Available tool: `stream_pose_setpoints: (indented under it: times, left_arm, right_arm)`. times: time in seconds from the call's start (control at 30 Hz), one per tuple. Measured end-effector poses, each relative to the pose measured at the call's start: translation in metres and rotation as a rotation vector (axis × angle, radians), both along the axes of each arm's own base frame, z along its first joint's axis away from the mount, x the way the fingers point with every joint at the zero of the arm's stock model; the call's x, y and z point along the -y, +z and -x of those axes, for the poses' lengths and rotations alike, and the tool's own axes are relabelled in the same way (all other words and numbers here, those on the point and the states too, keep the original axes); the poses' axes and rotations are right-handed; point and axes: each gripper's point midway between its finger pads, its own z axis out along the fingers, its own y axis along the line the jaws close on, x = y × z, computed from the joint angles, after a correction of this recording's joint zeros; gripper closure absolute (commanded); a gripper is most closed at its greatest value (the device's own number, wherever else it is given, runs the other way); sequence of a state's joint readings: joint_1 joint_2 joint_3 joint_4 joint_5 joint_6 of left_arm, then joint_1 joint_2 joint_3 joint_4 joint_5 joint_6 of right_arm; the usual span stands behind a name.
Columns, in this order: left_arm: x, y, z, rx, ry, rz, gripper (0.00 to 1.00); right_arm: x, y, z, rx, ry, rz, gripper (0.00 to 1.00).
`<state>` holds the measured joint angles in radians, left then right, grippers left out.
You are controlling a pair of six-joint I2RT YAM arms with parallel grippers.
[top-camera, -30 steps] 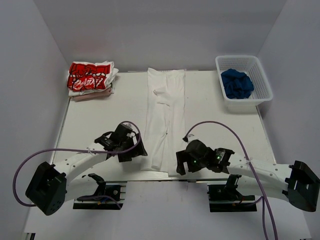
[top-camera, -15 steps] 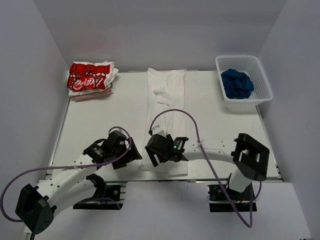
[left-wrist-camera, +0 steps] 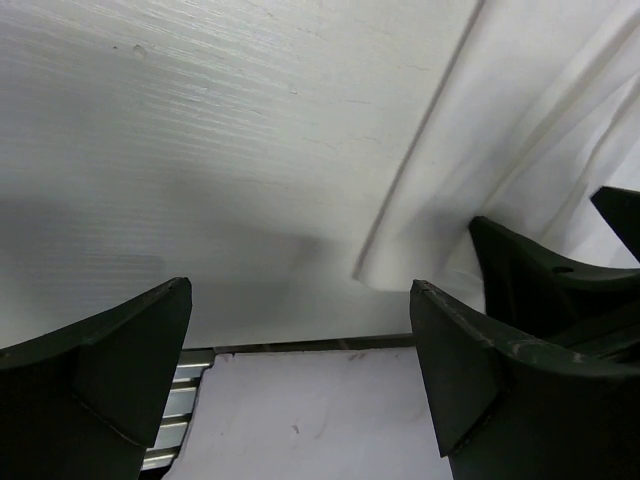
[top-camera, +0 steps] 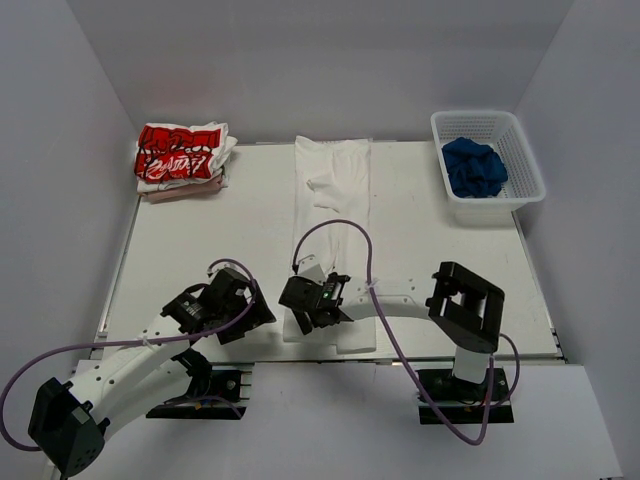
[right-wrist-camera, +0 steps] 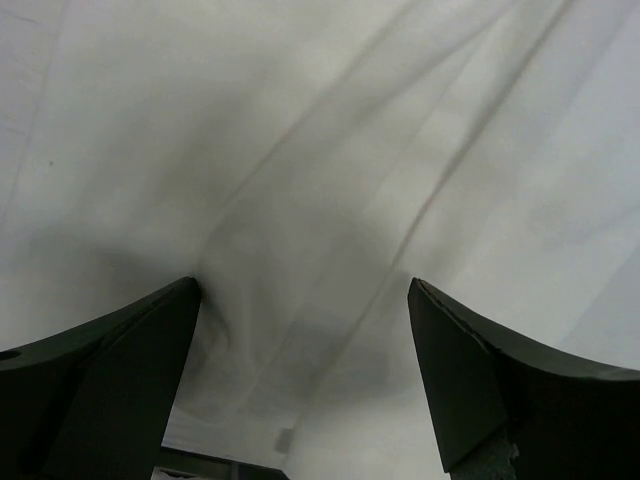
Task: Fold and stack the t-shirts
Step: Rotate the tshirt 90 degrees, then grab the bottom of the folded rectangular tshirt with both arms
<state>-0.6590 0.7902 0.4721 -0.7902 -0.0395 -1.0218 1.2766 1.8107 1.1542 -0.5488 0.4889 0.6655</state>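
I will next grab the white t-shirt's near end (right-wrist-camera: 298, 368) with my right gripper to fold it, and its other near corner stays free for my left gripper.
A plain white t-shirt (top-camera: 333, 215) lies folded into a long strip down the middle of the table (top-camera: 200, 250), from the back edge to the near edge. A second t-shirt with a red-and-black print (top-camera: 180, 158) sits folded at the back left. My right gripper (top-camera: 308, 312) hangs open just above the strip's near end, and white cloth (right-wrist-camera: 330, 150) fills the gap at the right gripper (right-wrist-camera: 303, 286). My left gripper (top-camera: 245, 318) is open and empty beside the strip's near left corner (left-wrist-camera: 385, 268); under the left gripper (left-wrist-camera: 300, 290) is bare table.
A white basket (top-camera: 520, 150) holding a blue cloth (top-camera: 474, 167) stands at the back right. The table's near edge (left-wrist-camera: 300, 347) runs right under the left fingers. The right arm's purple cable (top-camera: 340, 235) loops over the strip.
My right arm has swung left, from the strip's right side to over its near left end. My left gripper has drawn back and left, toward the near edge. Both stayed open.
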Motion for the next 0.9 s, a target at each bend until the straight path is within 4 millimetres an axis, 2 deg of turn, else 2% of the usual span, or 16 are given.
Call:
stream_pose_setpoints:
  times: [0.07,0.23,0.33,0.47,0.63,0.73,0.9]
  left_arm:
    - [-0.002,-0.001,0.0,-0.001,0.003,-0.007,0.0]
    - [-0.004,-0.004,0.002,-0.017,0.003,-0.024,0.0]
    - [-0.004,-0.008,0.003,-0.032,-0.01,-0.043,0.0]
    - [0.001,-0.008,0.001,-0.047,-0.053,-0.049,0.0]
    - [0.023,-0.009,-0.002,-0.058,-0.155,-0.004,0.0]
    - [0.037,-0.017,0.002,-0.089,-0.222,0.01,0.07]
    - [0.054,-0.023,0.012,-0.109,-0.306,0.038,0.23]
  right_arm:
    - [0.011,0.002,0.002,0.007,-0.035,0.002,0.1]
    - [0.074,0.016,0.023,-0.012,-0.094,0.004,0.1]
    - [0.096,0.024,0.037,-0.04,-0.111,-0.062,0.1]
    - [0.107,0.022,0.047,-0.068,-0.128,-0.101,0.1]
    - [0.106,0.026,0.049,-0.071,-0.164,-0.225,0.1]
    - [0.109,0.024,0.053,-0.091,-0.186,-0.302,0.1]
    - [0.118,0.01,0.059,-0.132,-0.223,-0.358,0.11]
